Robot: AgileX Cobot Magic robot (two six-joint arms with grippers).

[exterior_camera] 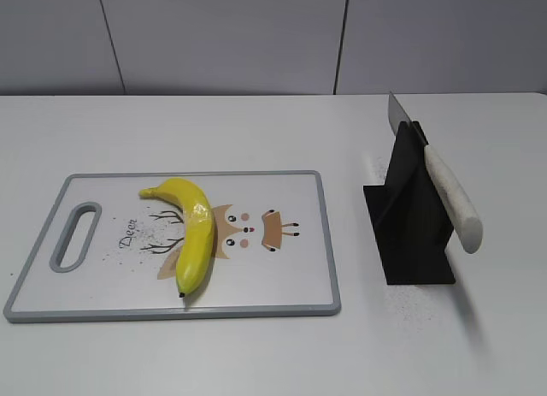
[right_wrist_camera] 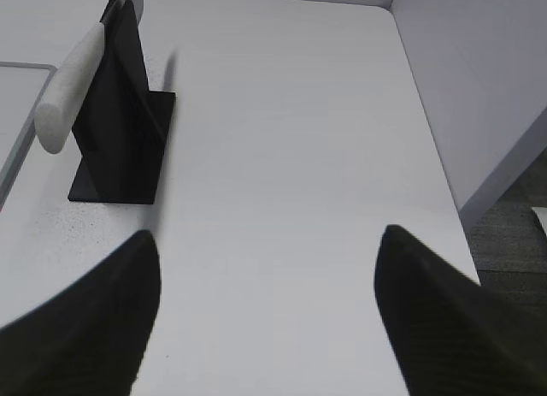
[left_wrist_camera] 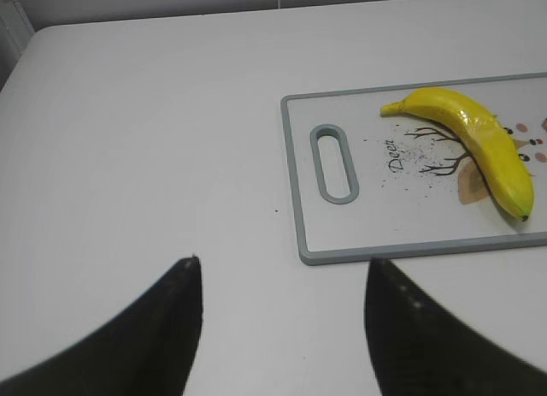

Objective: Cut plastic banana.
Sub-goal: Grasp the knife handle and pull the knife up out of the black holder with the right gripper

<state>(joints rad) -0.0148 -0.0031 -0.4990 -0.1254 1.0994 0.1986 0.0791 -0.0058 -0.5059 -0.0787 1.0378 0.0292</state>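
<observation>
My right gripper is going to grab the knife next by its white handle, and then I will cut the plastic banana with the knife.
The plastic banana is glossy yellow with a dark tip. It lies whole on a white cutting board with a grey rim and a deer print. It also shows in the left wrist view, on the board. A knife with a white handle rests slanted in a black stand; both show in the right wrist view, the knife and the stand. My left gripper is open and empty above bare table, left of the board. My right gripper is open and empty, right of the stand. Neither gripper shows in the exterior view.
The white table ends at its right edge, with a grey wall beyond. The board's handle slot is at its left end. Dark specks lie on the board and near the stand.
</observation>
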